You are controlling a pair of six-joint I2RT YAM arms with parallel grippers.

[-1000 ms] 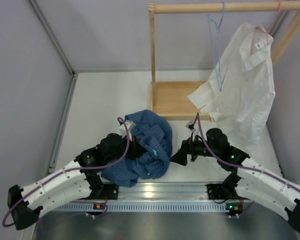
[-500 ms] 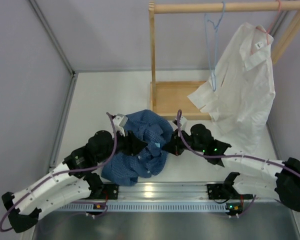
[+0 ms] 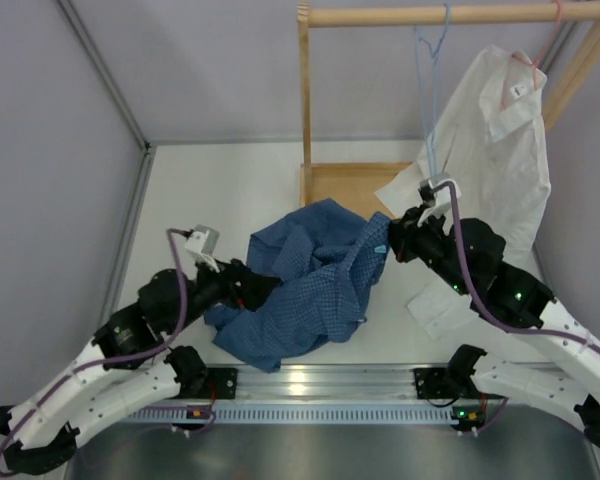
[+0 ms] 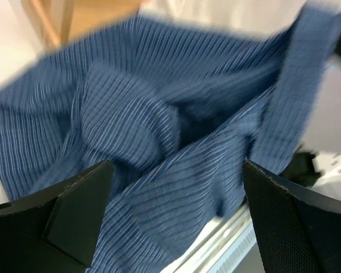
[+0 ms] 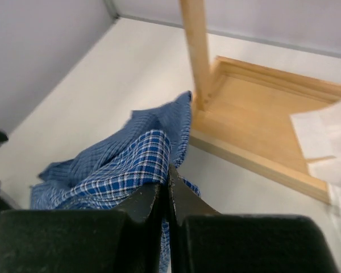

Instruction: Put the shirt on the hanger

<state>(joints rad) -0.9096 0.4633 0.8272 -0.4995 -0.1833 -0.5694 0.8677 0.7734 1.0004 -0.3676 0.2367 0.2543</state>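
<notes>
My left gripper grabs the shirt's side opposite the edge my right gripper holds next, to spread the shirt for the hanger.
The dark blue checked shirt (image 3: 310, 280) lies crumpled on the table, one edge drawn up to the right. My right gripper (image 3: 392, 243) is shut on that edge, and the right wrist view shows the cloth (image 5: 131, 165) pinched between the closed jaws of the gripper (image 5: 168, 183). My left gripper (image 3: 263, 286) stands open at the shirt's left side. In the left wrist view its fingers (image 4: 74, 210) are wide apart, with the blue fabric (image 4: 159, 131) beyond them and ungripped. The light blue hanger (image 3: 421, 45) hangs from the wooden rail (image 3: 430, 15), above and behind the right gripper.
A wooden rack with an upright post (image 3: 305, 110) and a base tray (image 3: 350, 195) stands behind the shirt. A white shirt (image 3: 490, 170) on a pink hanger (image 3: 540, 50) hangs at the right, reaching the table. Grey walls close in on both sides.
The left gripper opened, let go of the shirt and drew back to the left. The right gripper shut on the shirt's edge and pulled it up and right, spreading the cloth.
</notes>
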